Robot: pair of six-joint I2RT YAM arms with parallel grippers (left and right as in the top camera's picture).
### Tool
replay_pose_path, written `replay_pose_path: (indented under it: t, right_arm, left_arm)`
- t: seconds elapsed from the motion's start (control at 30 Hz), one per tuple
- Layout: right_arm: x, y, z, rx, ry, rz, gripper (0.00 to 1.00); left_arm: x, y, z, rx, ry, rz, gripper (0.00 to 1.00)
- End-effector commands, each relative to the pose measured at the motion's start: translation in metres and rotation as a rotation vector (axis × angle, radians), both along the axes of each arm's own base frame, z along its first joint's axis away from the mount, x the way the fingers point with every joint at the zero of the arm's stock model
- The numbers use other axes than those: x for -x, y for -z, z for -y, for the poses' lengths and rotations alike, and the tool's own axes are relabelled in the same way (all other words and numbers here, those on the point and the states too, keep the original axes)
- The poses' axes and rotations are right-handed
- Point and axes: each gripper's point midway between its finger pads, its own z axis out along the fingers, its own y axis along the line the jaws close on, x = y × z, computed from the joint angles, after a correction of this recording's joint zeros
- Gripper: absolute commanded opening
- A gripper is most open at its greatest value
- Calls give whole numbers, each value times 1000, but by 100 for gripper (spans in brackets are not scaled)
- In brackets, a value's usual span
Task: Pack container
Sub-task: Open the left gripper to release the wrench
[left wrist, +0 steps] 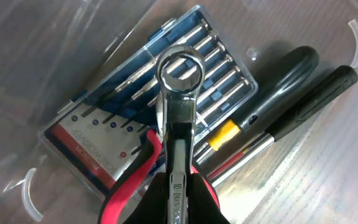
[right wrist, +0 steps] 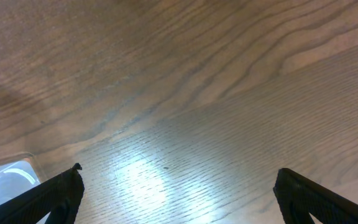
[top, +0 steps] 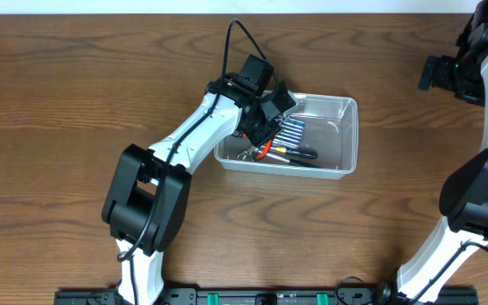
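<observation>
I can open my left gripper now. The case and pliers are below the wrench, so the wrench would end up in the container (top: 346,135).
The clear plastic container (top: 346,135) stands at the table's middle and holds a blue screwdriver set case (left wrist: 135,112), two black-handled screwdrivers (left wrist: 303,93) and red-handled pliers (left wrist: 138,171). My left gripper (top: 263,119) hangs over the container's left part, shut on a steel ring wrench (left wrist: 179,87), whose ring end is tilted up over the case. My right gripper (right wrist: 176,193) is open and empty over bare wood at the far right of the table (top: 447,72). A corner of the container shows in the right wrist view (right wrist: 5,180).
The wooden table (top: 58,102) stretches around the container. The arm bases stand at the front edge, with a black rail (top: 261,296) between them.
</observation>
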Motion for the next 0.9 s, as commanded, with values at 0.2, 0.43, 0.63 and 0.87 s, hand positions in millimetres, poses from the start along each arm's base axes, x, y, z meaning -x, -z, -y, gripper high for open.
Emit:
replay_pose_path:
  t: [0.2, 0.43, 0.63, 0.87]
  right_arm:
    - [2, 0, 3, 1, 19, -1, 99]
    - [2, 0, 3, 1, 19, -1, 99]
    - [2, 0, 3, 1, 19, -1, 99]
    - [2, 0, 3, 1, 19, -1, 99]
  left_arm:
    - [-1, -1, 0, -5, 7, 11, 25]
    - [-2, -1, 0, -4, 7, 12, 46]
    - [-4, -22, 2, 19, 2, 52, 81]
    - [-23, -107, -9, 65, -60, 290, 98]
